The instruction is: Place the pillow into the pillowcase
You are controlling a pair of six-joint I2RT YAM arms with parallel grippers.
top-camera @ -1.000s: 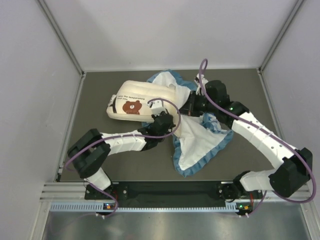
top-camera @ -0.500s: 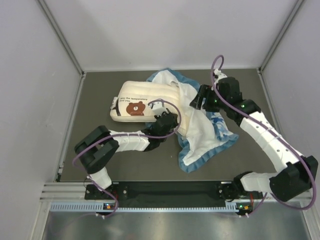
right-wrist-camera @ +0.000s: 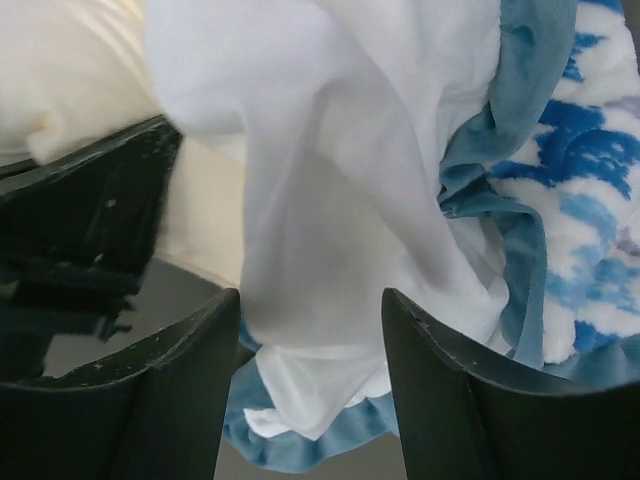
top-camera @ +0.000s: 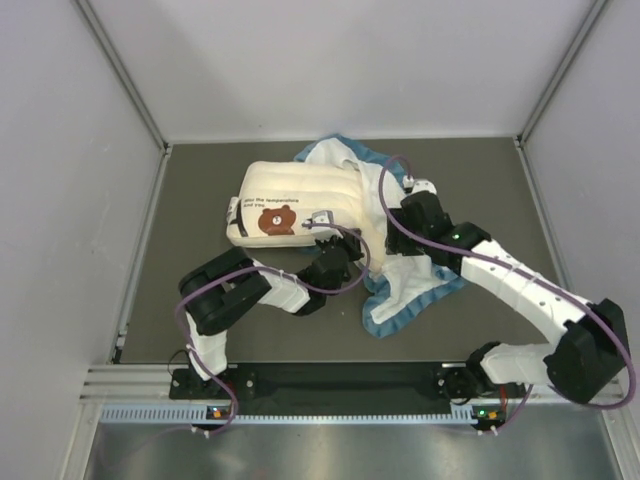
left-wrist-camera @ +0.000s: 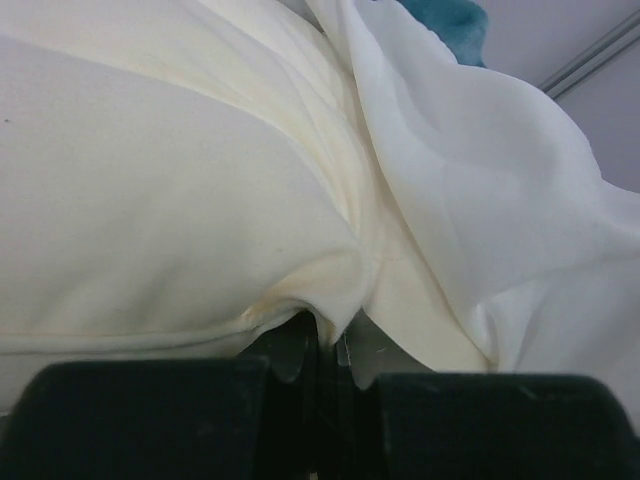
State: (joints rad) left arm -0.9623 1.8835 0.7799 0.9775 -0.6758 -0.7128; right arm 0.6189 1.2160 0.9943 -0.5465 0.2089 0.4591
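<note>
Only the pillow's end lies under the pillowcase (top-camera: pixel 405 285), and opening now would leave it short. My left gripper should keep hold of the pillow's pinched corner and move it about 5 cm to the right and about 4 cm up first, then let go.
The cream pillow (top-camera: pixel 290 195), bear logo up, lies at the table's centre back. My left gripper (top-camera: pixel 338 240) is at its near right corner. In the left wrist view this gripper (left-wrist-camera: pixel 335 350) is shut on a fold of the pillow (left-wrist-camera: pixel 150 200). The pillowcase (top-camera: pixel 405 285) lies bunched to the right, blue ruffle outside, and its white inside (left-wrist-camera: pixel 480 200) drapes over the pillow's right end. My right gripper (top-camera: pixel 393 228) hovers over it. In the right wrist view that gripper (right-wrist-camera: pixel 310 330) stands open around loose white pillowcase fabric (right-wrist-camera: pixel 340 200), not pinching it.
The dark grey table (top-camera: pixel 200 180) is boxed in by white walls on the left, back and right. A metal rail (top-camera: pixel 330 380) runs along the near edge. The black left arm (right-wrist-camera: pixel 80 220) sits just left of my right gripper.
My right gripper let go of the pillowcase, rose, then came down open over its white inside. The left gripper moved right with the pillow. The pillowcase bunched closer to the pillow.
</note>
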